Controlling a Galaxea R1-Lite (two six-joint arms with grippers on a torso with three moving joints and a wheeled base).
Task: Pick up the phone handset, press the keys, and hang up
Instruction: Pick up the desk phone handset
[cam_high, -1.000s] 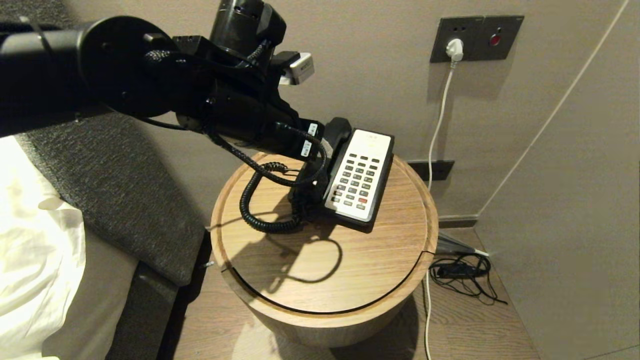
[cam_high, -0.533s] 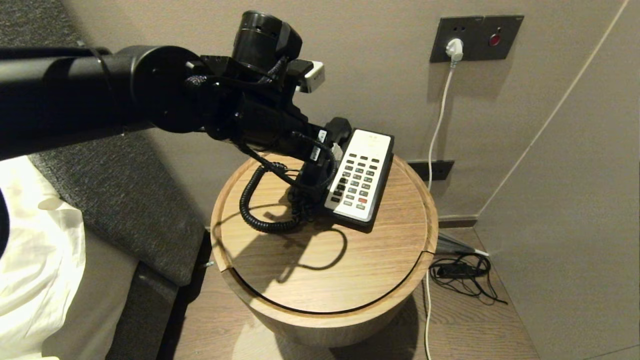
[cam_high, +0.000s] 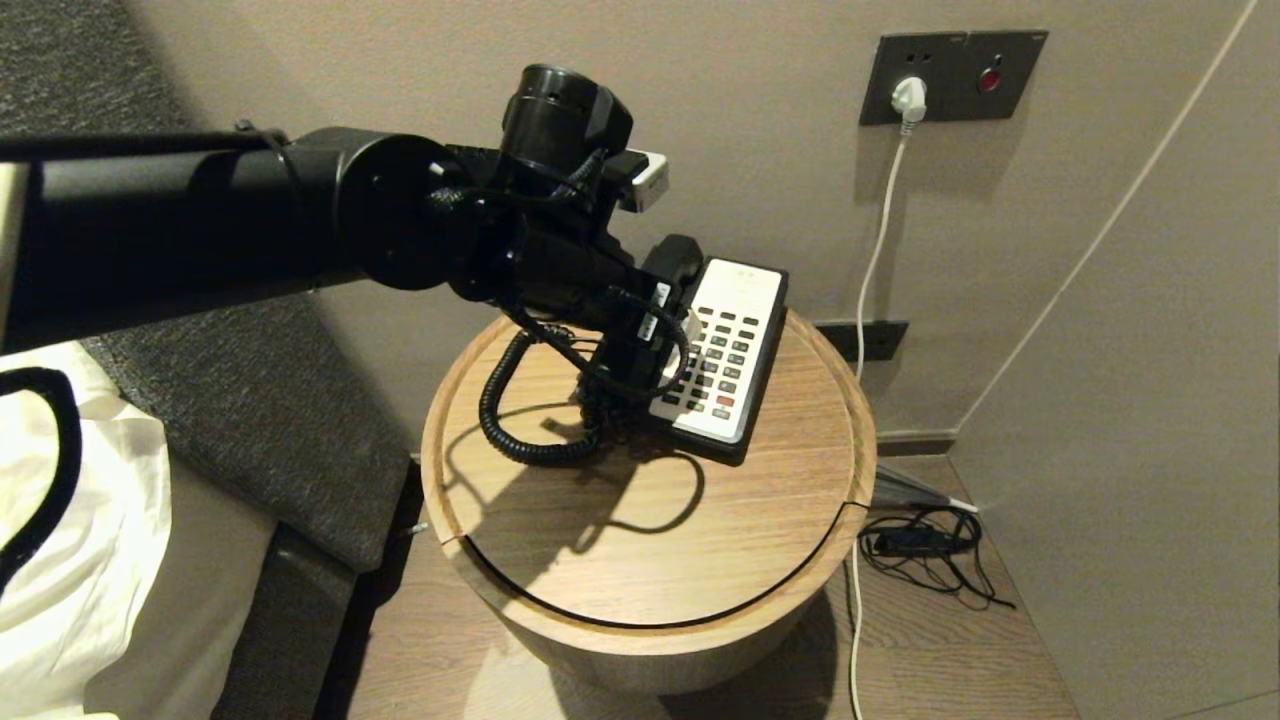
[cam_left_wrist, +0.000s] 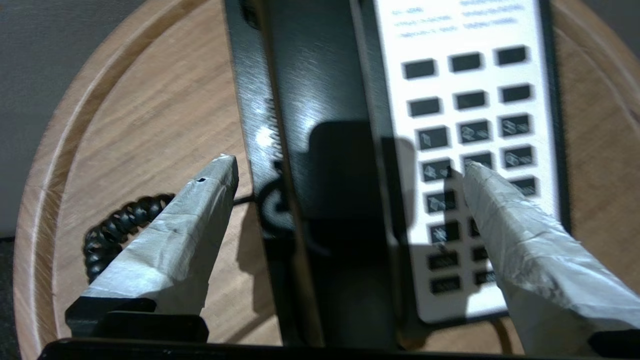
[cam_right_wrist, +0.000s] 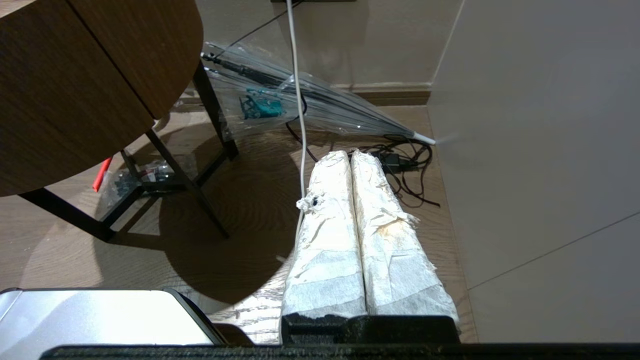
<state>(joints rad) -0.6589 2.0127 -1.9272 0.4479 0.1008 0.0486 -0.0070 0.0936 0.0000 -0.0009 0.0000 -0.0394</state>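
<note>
Both fingers of my left gripper still end above the handset's sides, so it should go about 1 cm lower first. It is too early to close on the phone handset.
The black phone stands at the back of the round wooden side table. The phone handset lies in its cradle along the phone's left side, its coiled cord looping over the tabletop. The keys sit in rows in the white faceplate, one of them red. My left gripper hovers open over the handset's lower half. In the left wrist view the left gripper straddles the handset, one finger over the wood, the other over the keys. My right gripper is shut and empty, low above the floor.
A wall socket with a white plug is behind the table, its cable hanging down to the floor. Tangled black cables lie on the floor at right. A grey headboard and white bedding are at left. A clear umbrella lies by the wall.
My left arm has moved to the right and down, bringing the open gripper over the handset. The phone and the cord have stayed in place.
</note>
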